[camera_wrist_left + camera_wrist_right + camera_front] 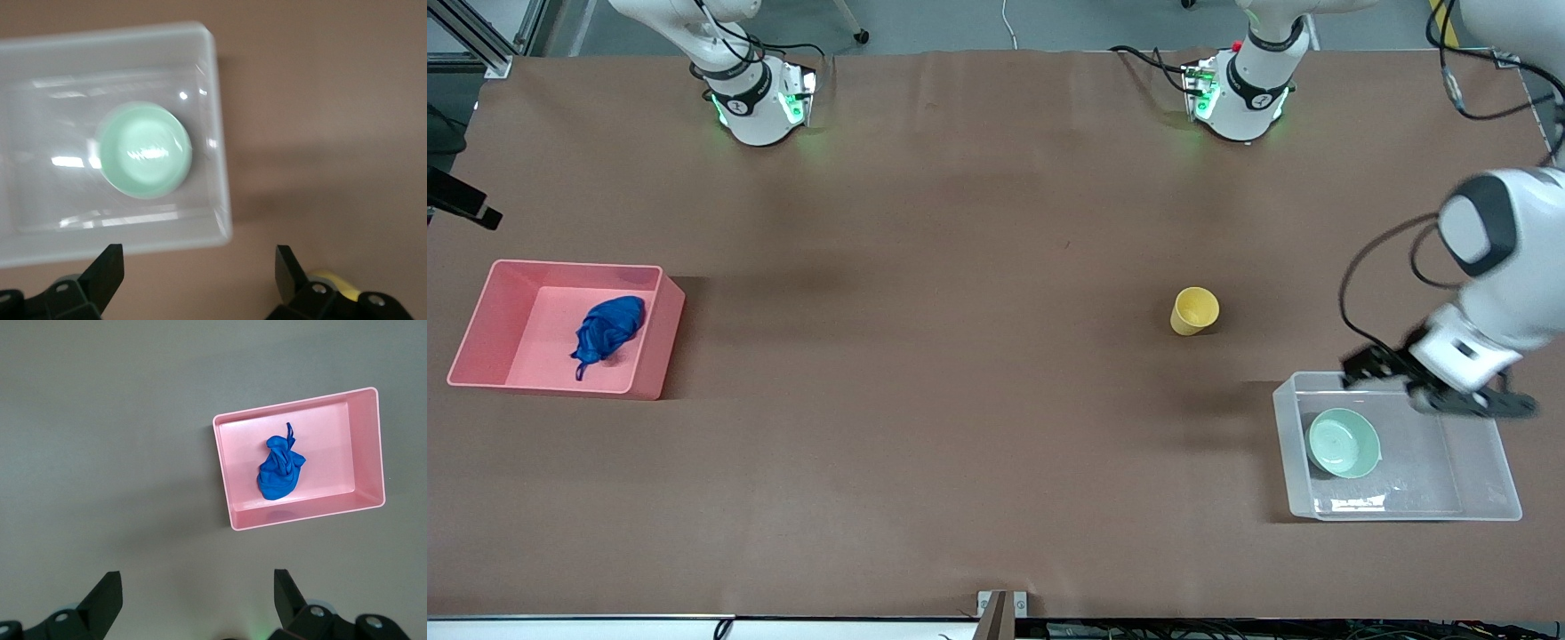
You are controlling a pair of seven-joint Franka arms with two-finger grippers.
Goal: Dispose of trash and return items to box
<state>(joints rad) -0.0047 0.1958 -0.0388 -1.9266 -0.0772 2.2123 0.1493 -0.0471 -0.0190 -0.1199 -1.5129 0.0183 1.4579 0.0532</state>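
Note:
I will grab the yellow cup by its rim [1200, 294] with my left gripper next. Then I can return it to the clear box [1405, 514].
The mint-green bowl [1344, 442] lies in the clear box [1405, 514] at the left arm's end of the table. The left wrist view looks down on the bowl [145, 149] and the box [223, 167]. My left gripper [1427, 391] [198, 267] is open and empty, over the box's rim on the side of the arm bases. The yellow cup [1193, 311] sits on the table, farther from the front camera than the box; its edge shows in the left wrist view [330, 277]. The blue cloth wad [609, 331] [280, 472] lies in the pink bin [480, 320] [300, 513]. My right gripper [198, 587] is open and empty, high above the table, only its tip in the front view.
The two arm bases [756, 102] [1240, 93] stand along the table's edge farthest from the front camera. A black cable [1352, 276] loops beside the left arm. The right gripper's black tip [463, 203] juts in at the right arm's end of the table.

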